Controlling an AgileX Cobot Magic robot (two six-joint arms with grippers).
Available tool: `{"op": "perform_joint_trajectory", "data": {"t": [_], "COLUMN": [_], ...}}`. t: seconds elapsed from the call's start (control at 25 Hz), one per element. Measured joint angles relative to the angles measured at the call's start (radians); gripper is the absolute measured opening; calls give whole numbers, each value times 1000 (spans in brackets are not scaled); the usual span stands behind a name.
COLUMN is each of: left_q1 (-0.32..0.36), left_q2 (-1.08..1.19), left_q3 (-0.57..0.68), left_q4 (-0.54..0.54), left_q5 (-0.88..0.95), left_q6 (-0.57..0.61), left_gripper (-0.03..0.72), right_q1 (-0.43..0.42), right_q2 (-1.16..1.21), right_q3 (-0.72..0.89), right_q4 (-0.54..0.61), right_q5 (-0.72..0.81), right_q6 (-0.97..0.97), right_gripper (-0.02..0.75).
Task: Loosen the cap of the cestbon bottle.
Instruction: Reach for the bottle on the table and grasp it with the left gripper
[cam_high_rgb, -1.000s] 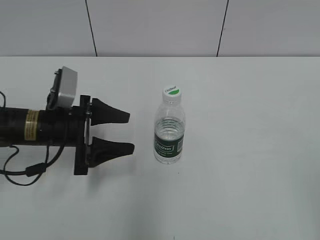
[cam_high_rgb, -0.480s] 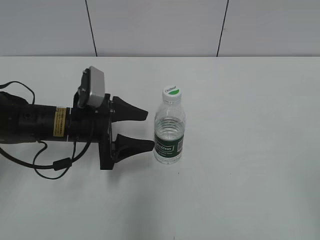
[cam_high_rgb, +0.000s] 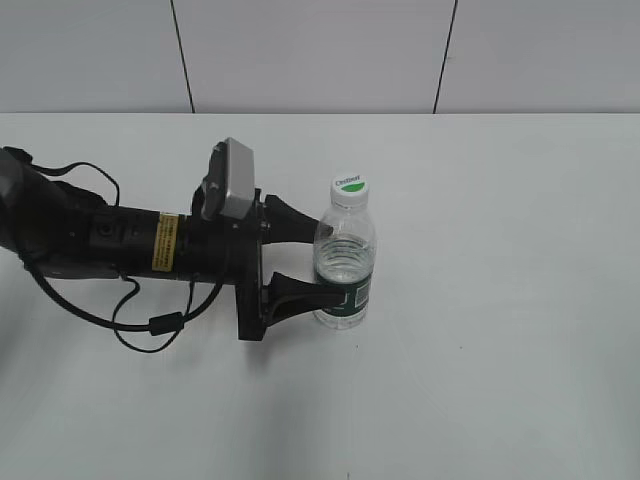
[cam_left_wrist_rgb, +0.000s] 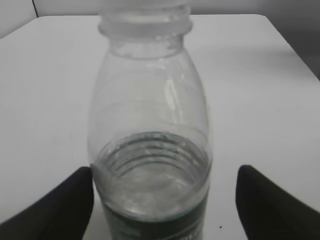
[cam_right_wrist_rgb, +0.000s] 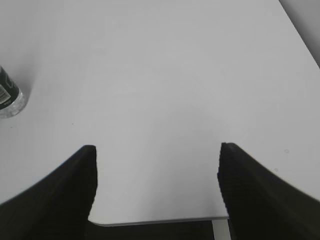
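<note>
The left gripper grabs the cestbon bottle by its lower body (cam_high_rgb: 343, 280) next. That leaves the cestbon bottle's white cap (cam_high_rgb: 349, 190) free to loosen.
The cestbon bottle (cam_high_rgb: 345, 258) stands upright at mid-table, clear and ribbed with a dark green label. Its white cap (cam_high_rgb: 349, 189) with a green mark is on top. My left gripper (cam_high_rgb: 318, 263) is open, with one finger on each side of the bottle's body. In the left wrist view the bottle (cam_left_wrist_rgb: 150, 140) fills the space between the open fingers (cam_left_wrist_rgb: 165, 200); the left finger touches it, the right one stands apart, and the cap is cut off at the top. My right gripper (cam_right_wrist_rgb: 157, 175) is open and empty over the table's near edge. The bottle's base (cam_right_wrist_rgb: 7, 97) shows at far left.
The white table (cam_high_rgb: 500, 300) ends at a wall with dark seams behind. The table's near edge (cam_right_wrist_rgb: 160, 219) shows in the right wrist view. The left arm's cable (cam_high_rgb: 150, 322) hangs in loops from the arm, above the table.
My left arm has moved right toward the bottle, and its open fingers now straddle the bottle's body. The bottle has shifted slightly to the right.
</note>
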Motion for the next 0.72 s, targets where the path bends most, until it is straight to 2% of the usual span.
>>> {"op": "perform_joint_trajectory", "data": {"t": [0.48,0.72], "left_q1": [-66,-77], "left_q2": [8,8], "left_q3": [-28,-28], "left_q4": [-51,-142], "left_q5": [129,157], "left_q6": [-3,-3], "left_gripper": [521,499], "right_q1": [0,0], "right_q2": [0,0], "right_q3": [0,0], "right_q4": [0,0], "right_q5": [0,0], "right_q6": [0,0], "right_gripper": [577,577]}}
